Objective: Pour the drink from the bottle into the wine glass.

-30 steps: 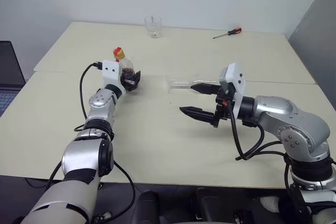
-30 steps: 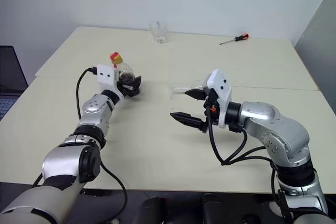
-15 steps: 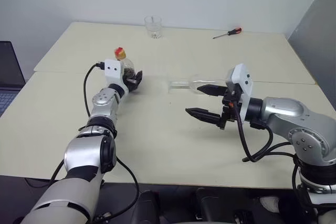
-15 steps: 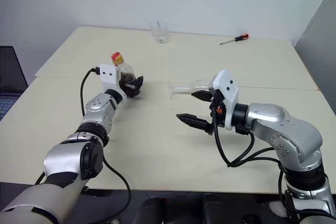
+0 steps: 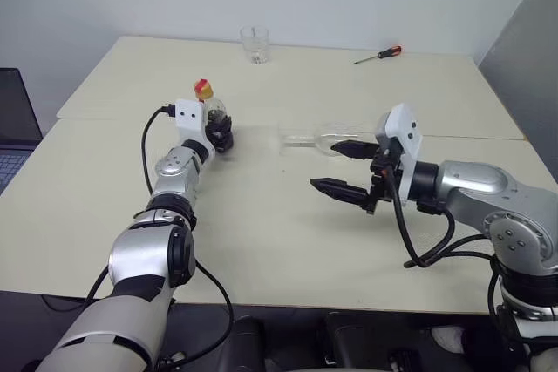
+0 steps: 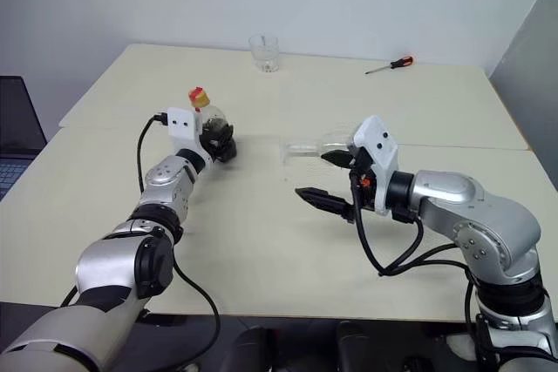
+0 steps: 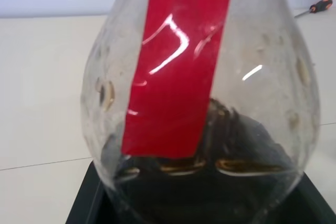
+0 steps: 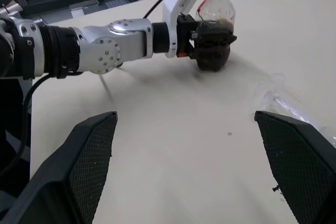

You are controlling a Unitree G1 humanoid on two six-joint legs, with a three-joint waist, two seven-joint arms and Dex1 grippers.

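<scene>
My right gripper grabs the bottle by its yellow cap (image 5: pixel 203 88) next, above my left gripper's fingers around the bottle's lower body.
The bottle (image 5: pixel 212 111), small and clear with a red label (image 7: pixel 178 66) and a yellow cap (image 5: pixel 203 88), stands upright on the left part of the table. Dark drink (image 7: pixel 220 182) sits in its bottom. My left gripper (image 5: pixel 220 133) reaches in level, and its black fingers (image 8: pixel 212 43) are shut around the bottle's lower body. The wine glass (image 5: pixel 307 138) lies on its side near the table's middle. My right gripper (image 5: pixel 325 165) hovers open just in front of the wine glass, one finger over its bowl, with nothing between the fingers.
A short clear tumbler (image 5: pixel 254 43) stands at the far edge of the table (image 5: pixel 261 241). A red-handled screwdriver (image 5: pixel 379 54) lies at the far right. A dark laptop (image 5: pixel 13 128) sits beyond the table's left edge.
My left gripper's fingers have closed from wide open onto the bottle's lower body. The right gripper stays open in nearly the same place.
</scene>
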